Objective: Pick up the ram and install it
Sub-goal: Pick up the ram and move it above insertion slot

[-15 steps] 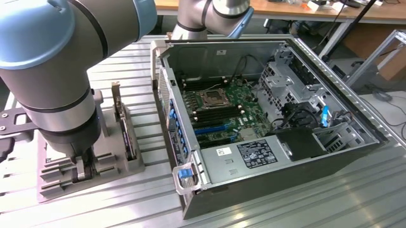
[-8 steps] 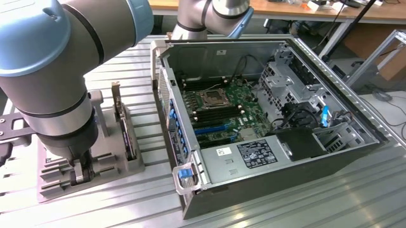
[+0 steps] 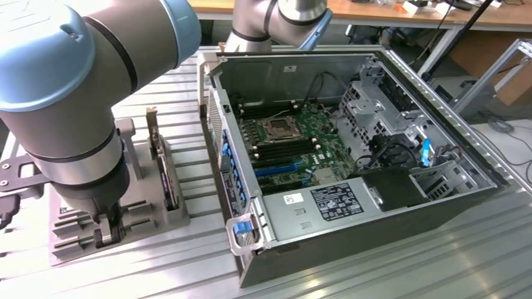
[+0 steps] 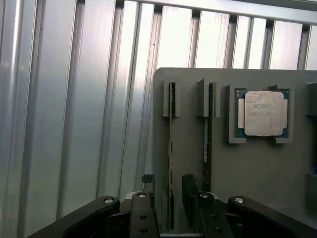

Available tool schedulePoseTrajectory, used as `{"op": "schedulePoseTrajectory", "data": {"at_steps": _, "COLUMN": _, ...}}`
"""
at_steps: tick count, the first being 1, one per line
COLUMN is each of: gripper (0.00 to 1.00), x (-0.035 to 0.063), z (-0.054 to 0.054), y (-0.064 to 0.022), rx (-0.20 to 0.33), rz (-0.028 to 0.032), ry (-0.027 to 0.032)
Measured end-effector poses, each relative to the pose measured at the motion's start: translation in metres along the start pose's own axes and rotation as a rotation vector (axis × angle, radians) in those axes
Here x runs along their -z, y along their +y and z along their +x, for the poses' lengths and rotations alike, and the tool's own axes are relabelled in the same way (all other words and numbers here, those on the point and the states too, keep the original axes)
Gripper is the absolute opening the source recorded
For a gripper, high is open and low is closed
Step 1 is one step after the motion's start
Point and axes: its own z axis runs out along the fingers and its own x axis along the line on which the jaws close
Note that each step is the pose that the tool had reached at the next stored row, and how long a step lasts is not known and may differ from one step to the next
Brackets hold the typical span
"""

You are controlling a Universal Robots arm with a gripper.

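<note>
My gripper will next grab the first stick by its bare middle part (image 4: 170,182), as the holder's slot blocks hold its ends.
Two ram sticks stand on edge in slots of the grey holder (image 4: 188,124): one ram (image 4: 172,124) and a second ram (image 4: 208,129) beside it. My gripper (image 4: 168,186) is open and straddles the first stick near its middle, with a gap between the stick and each dark finger (image 4: 148,198). In the exterior view the gripper (image 3: 108,233) points straight down onto the holder (image 3: 71,246) at the exterior view's left, and the arm hides the sticks. The motherboard (image 3: 291,146) lies inside the open computer case (image 3: 349,205).
A square silver processor chip (image 4: 262,113) sits in a recess of the holder beside the sticks. A dark expansion card (image 3: 162,165) stands upright on the holder, between the gripper and the case wall. The table top (image 4: 74,124) is ribbed aluminium.
</note>
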Motion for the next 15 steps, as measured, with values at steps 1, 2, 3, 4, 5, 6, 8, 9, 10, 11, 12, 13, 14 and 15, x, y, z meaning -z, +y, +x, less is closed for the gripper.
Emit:
{"op": "schedulePoseTrajectory", "data": {"at_steps": 1, "gripper": 0.36, "x": -0.0011, "z": 0.0, "y": 0.0002, "rx": 0.001, "rz": 0.0001, "ry": 0.0}}
{"op": "schedulePoseTrajectory", "data": {"at_steps": 2, "gripper": 0.36, "x": -0.0018, "z": 0.0, "y": 0.0003, "rx": 0.002, "rz": 0.0001, "ry": 0.0}}
{"op": "schedulePoseTrajectory", "data": {"at_steps": 3, "gripper": 0.36, "x": -0.0023, "z": 0.001, "y": 0.0004, "rx": 0.003, "rz": 0.0001, "ry": 0.0}}
{"op": "schedulePoseTrajectory", "data": {"at_steps": 4, "gripper": 0.36, "x": -0.0034, "z": 0.0, "y": 0.0019, "rx": 0.004, "rz": -0.0001, "ry": 0.0002}}
{"op": "schedulePoseTrajectory", "data": {"at_steps": 5, "gripper": 0.36, "x": -0.0044, "z": 0.0, "y": 0.0029, "rx": 0.005, "rz": 0.0, "ry": 0.0001}}
{"op": "schedulePoseTrajectory", "data": {"at_steps": 6, "gripper": 0.36, "x": -0.0052, "z": 0.0, "y": 0.0038, "rx": 0.006, "rz": -0.0001, "ry": 0.0002}}
{"op": "schedulePoseTrajectory", "data": {"at_steps": 8, "gripper": 0.36, "x": -0.0071, "z": 0.0, "y": 0.0058, "rx": 0.008, "rz": 0.0, "ry": 0.0002}}
{"op": "schedulePoseTrajectory", "data": {"at_steps": 9, "gripper": 0.36, "x": -0.0079, "z": 0.0, "y": 0.0064, "rx": 0.009, "rz": -0.0001, "ry": 0.0003}}
{"op": "schedulePoseTrajectory", "data": {"at_steps": 10, "gripper": 0.36, "x": -0.0088, "z": 0.0, "y": 0.007, "rx": 0.01, "rz": -0.0002, "ry": 0.0004}}
{"op": "schedulePoseTrajectory", "data": {"at_steps": 11, "gripper": 0.36, "x": -0.0095, "z": 0.0, "y": 0.0074, "rx": 0.01, "rz": -0.0001, "ry": 0.0004}}
{"op": "schedulePoseTrajectory", "data": {"at_steps": 12, "gripper": 0.36, "x": -0.0099, "z": 0.0, "y": 0.0077, "rx": 0.011, "rz": -0.0002, "ry": 0.0004}}
{"op": "schedulePoseTrajectory", "data": {"at_steps": 13, "gripper": 0.36, "x": -0.0105, "z": 0.0, "y": 0.0081, "rx": 0.011, "rz": -0.0002, "ry": 0.0004}}
{"op": "schedulePoseTrajectory", "data": {"at_steps": 14, "gripper": 0.36, "x": -0.0115, "z": 0.0, "y": 0.0093, "rx": 0.012, "rz": -0.0003, "ry": 0.0005}}
{"op": "schedulePoseTrajectory", "data": {"at_steps": 15, "gripper": 0.36, "x": -0.0122, "z": 0.0, "y": 0.01, "rx": 0.013, "rz": -0.0002, "ry": 0.0005}}
